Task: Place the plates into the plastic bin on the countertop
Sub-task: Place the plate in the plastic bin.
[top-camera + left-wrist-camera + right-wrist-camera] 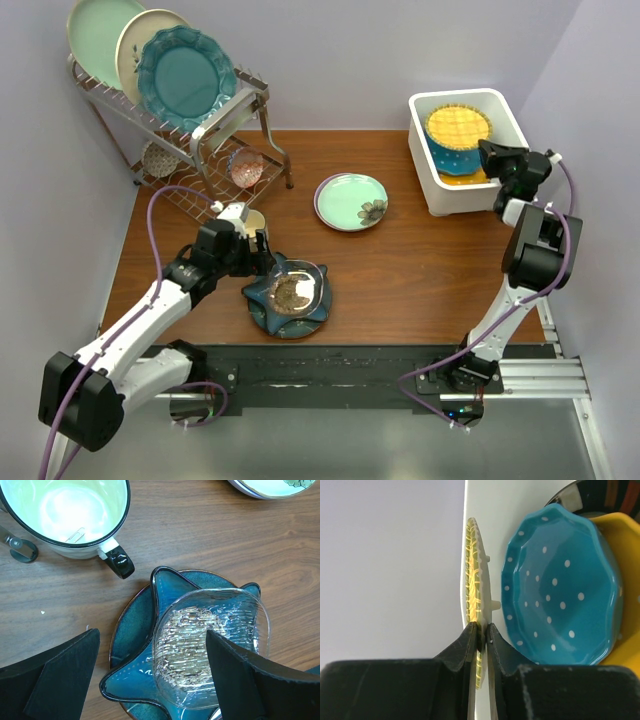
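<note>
The yellow lattice plate (458, 125) is hanging inside the bin's sides, above the blue dotted plate, so my right gripper should open now.
My right gripper (490, 155) is shut on the rim of the yellow lattice plate (458, 125) and holds it over the white plastic bin (437, 192). In the right wrist view the gripper (481, 630) pinches that plate (472, 565) edge-on. Below it in the bin (492, 510) lie a blue dotted plate (555, 585) and an orange one (626, 580). My left gripper (262, 255) is open above the left side of a dark teal plate (129, 625). That plate carries a star-shaped teal dish (167, 587) and a clear glass dish (210, 635). A pale green plate (350, 200) lies mid-countertop.
A wire rack (215, 125) with upright mint, cream and teal plates stands at the back left. A cream cup with a black rim (65, 515) sits just behind the teal stack. Walls close in on the left, back and right of the wood countertop (420, 270).
</note>
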You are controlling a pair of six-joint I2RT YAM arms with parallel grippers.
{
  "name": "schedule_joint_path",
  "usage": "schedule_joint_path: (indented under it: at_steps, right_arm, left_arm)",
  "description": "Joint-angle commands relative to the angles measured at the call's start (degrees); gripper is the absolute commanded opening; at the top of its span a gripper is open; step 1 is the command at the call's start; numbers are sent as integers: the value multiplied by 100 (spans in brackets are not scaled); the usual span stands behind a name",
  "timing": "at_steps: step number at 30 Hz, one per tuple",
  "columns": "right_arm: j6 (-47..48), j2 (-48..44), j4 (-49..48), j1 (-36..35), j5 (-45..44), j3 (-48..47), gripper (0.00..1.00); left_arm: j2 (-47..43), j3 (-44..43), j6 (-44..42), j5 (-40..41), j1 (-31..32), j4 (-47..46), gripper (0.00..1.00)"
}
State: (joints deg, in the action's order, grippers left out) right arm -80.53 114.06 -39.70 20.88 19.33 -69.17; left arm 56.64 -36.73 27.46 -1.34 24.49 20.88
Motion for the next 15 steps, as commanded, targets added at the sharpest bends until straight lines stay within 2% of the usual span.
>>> schedule_joint_path:
  at_steps: [1,4,7,8,11,12,15]
  right_arm:
    - [318,-173,305,39,-219,-237,0]
    - [485,-182,551,47,-184,-369,4]
    - [643,-191,841,47,-132,-510,15]
    - [670,-191,963,47,-123,-536,22]
    - [749,-209,1043,47,-88,-537,28]
    - [767,-226,1044,47,-96,-519,34]
    - [846,-244,1140,47,-114,-510,38]
  left_arm:
    - [40,52,57,20,-32,-208,92]
    - [31,43,66,20,-32,-216,92]
    - [49,43,66,29,-32,-208,92]
    - [57,43,66,29,-32,-216,92]
    - [58,43,66,11,-32,-225,92]
    - [66,43,57,11,-32,-216,92]
    - [49,43,57,11,-32,-225,92]
